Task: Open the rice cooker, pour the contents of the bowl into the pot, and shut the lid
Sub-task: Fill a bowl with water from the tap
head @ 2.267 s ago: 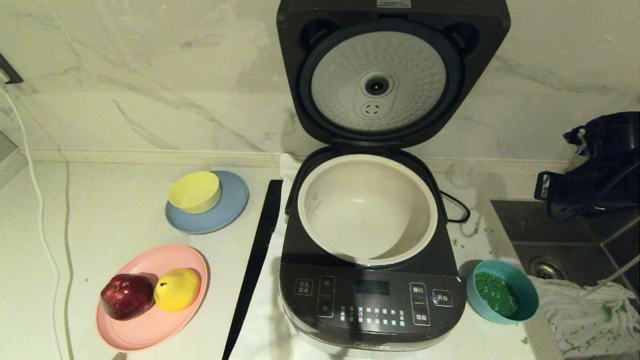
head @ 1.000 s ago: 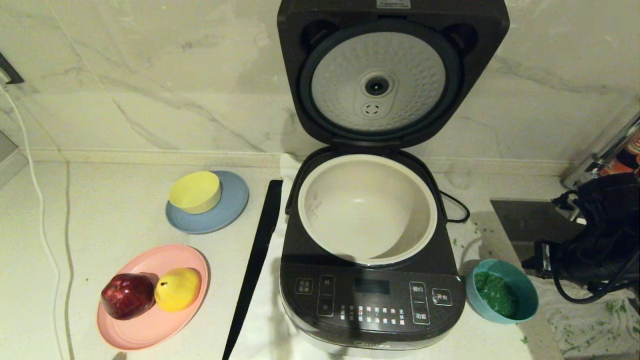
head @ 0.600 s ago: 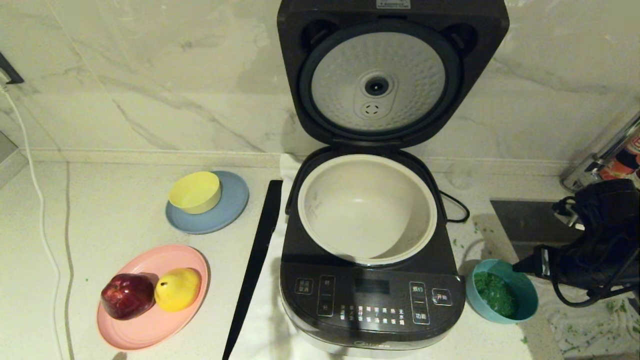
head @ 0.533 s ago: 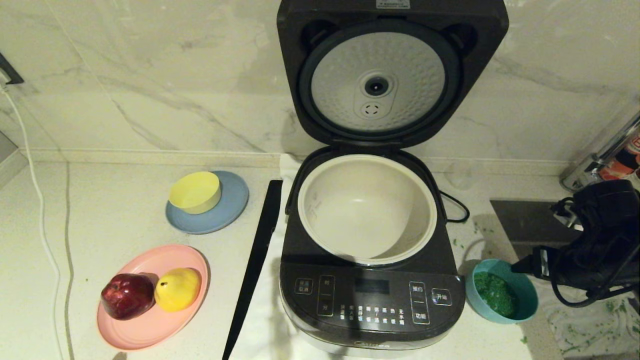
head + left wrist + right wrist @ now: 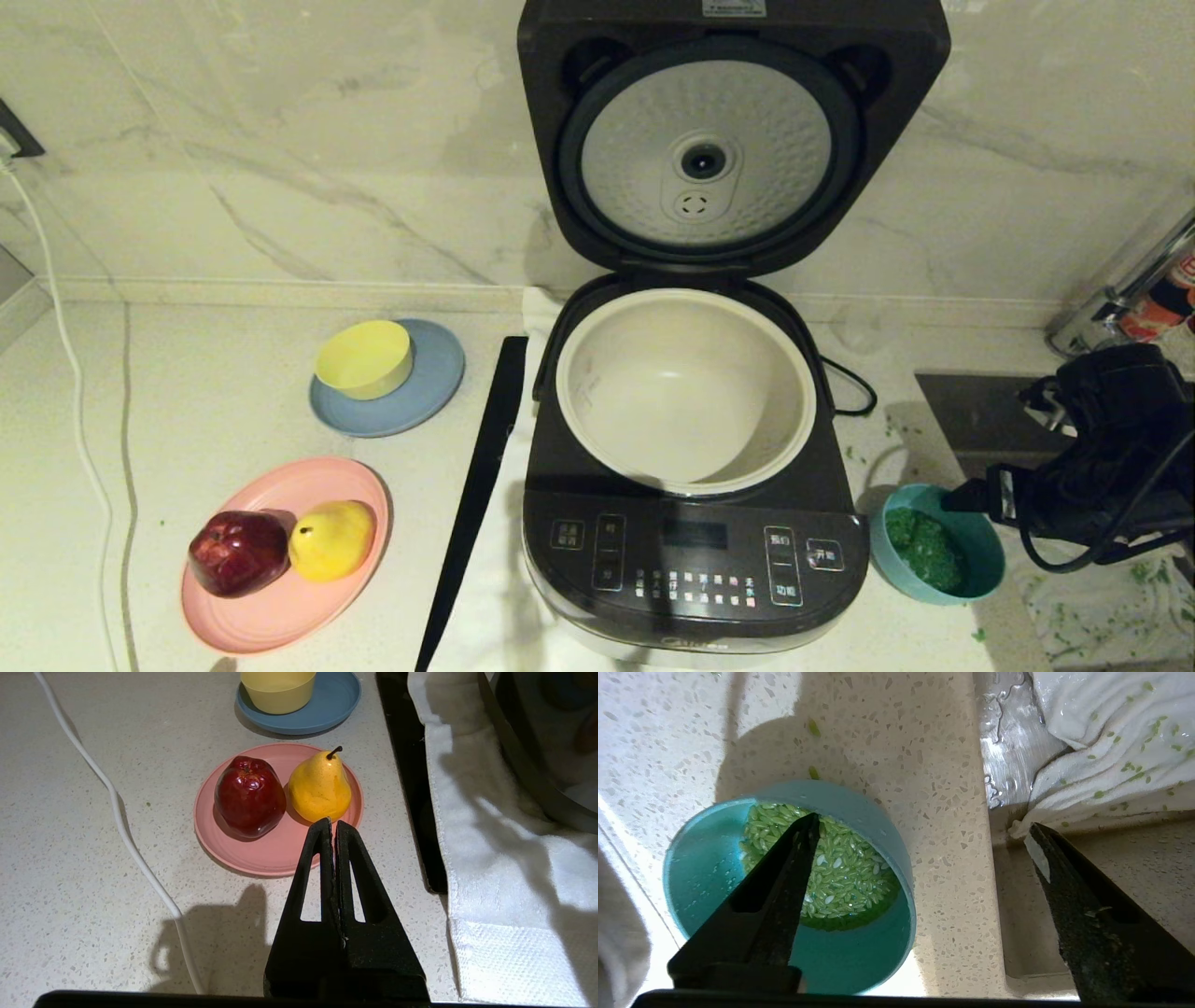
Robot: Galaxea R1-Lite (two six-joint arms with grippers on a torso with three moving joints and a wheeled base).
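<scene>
The fingers of my right gripper are above the teal bowl's sink-side rim [image 5: 1000, 545], so it isn't time to close on it yet. My right gripper needs to move down first.
The rice cooker [image 5: 695, 560] stands in the middle with its lid [image 5: 719, 140] swung up, the dimpled silver underside facing me. The cream pot [image 5: 686, 387] inside looks empty. To the cooker's right sits the teal bowl [image 5: 936, 543] [image 5: 859, 952], holding the green contents [image 5: 924, 549] [image 5: 850, 872]. My right gripper [image 5: 980, 495] [image 5: 920, 828] is open at the bowl's right rim: one finger over the inside, the other beyond the wall near the sink edge. It holds nothing. Over the counter near the pink plate, my left gripper [image 5: 332, 823] is shut and empty.
Left of the cooker are a yellow bowl [image 5: 364, 357] on a blue plate [image 5: 429, 392] and a pink plate [image 5: 280, 607] with an apple and a pear. A black strip [image 5: 476, 495], a white towel [image 5: 490, 858], a white cable [image 5: 121, 826], the sink [image 5: 971, 411] and a green-flecked cloth [image 5: 1111, 742] surround the area.
My right arm has come down from the back right and moved left toward the teal bowl, so one finger now reaches over its rim. Nothing else has moved.
</scene>
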